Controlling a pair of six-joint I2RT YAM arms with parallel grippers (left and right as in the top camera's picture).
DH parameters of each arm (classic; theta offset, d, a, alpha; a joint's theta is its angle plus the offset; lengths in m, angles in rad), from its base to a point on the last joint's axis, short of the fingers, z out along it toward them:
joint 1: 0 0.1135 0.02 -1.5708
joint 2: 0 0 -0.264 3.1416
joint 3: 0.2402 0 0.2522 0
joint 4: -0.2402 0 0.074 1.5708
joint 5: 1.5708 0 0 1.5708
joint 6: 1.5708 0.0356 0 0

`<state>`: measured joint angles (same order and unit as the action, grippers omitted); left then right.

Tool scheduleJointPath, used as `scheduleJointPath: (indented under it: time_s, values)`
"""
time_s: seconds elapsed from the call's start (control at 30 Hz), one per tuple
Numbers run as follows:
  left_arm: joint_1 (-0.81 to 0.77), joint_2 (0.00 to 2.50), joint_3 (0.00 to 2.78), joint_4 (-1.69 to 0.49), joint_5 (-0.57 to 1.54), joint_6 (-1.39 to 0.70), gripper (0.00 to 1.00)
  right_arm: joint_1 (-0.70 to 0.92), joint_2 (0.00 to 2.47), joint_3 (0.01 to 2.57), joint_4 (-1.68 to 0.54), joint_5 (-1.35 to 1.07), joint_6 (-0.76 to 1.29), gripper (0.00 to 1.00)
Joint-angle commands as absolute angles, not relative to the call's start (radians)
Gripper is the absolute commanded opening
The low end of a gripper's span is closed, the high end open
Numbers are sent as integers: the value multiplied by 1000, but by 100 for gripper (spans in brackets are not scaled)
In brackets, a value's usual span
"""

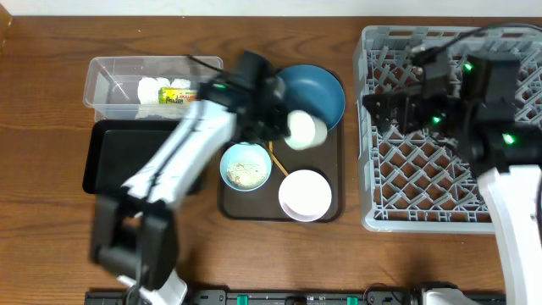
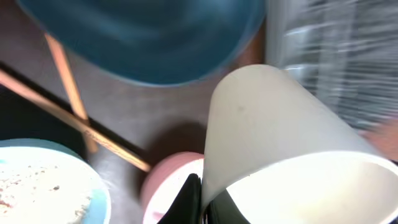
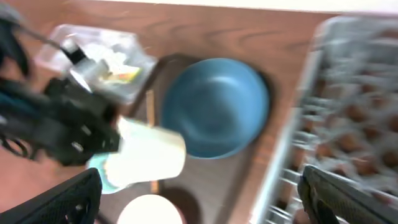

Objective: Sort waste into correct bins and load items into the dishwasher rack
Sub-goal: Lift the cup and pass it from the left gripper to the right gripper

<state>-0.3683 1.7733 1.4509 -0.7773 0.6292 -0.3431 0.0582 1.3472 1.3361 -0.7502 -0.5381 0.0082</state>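
Observation:
The robot should grab the cup across its body (image 1: 309, 130) with its right gripper and leave the cup's rim to its left gripper. It can then load the rack (image 1: 423, 182).
My left gripper (image 1: 279, 127) is shut on the small white cup (image 1: 306, 130), gripping its rim, and holds it tilted above the brown serving tray (image 1: 334, 182); the cup fills the lower right of the left wrist view (image 2: 280, 143). Below lie the dark blue plate (image 1: 315, 91), the light blue bowl (image 1: 246, 166) with rice grains, the white bowl (image 1: 305, 194) and the chopsticks (image 1: 276, 158). The clear tub (image 1: 110, 80) holds white napkins (image 1: 151, 89) and the snack wrapper (image 1: 178, 96). The black tray (image 1: 106, 157) lies below it. My right gripper (image 1: 385, 110) is open and empty over the grey rack (image 1: 423, 182).
The left arm crosses over the black tray and the serving tray's left edge. The rack's left wall stands close beside the serving tray. The right wrist view shows the plate (image 3: 214, 106), the cup (image 3: 152, 155) and the rack's edge (image 3: 292, 124).

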Motion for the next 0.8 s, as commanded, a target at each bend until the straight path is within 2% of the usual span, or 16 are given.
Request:
scheduleJointPath:
  time_s: [0.0,0.27,0.53,0.77]
  values:
    - [-295,1696,1477,-775,942,-253,6,36,1416,1353,-725,-827,-1,99]
    - [-180,1653,1477,-763,1177,-229,6,37,1562,1353,-575,-1328,-178,99]
    - [-162,1653,1477,-713,1340,-231,6,57,1663,1353,-404,-1559,-177,99]
    - [-162,1653,1477,-693,1354,-233,6,132,1675,1353,-351,-1559,-207,99]
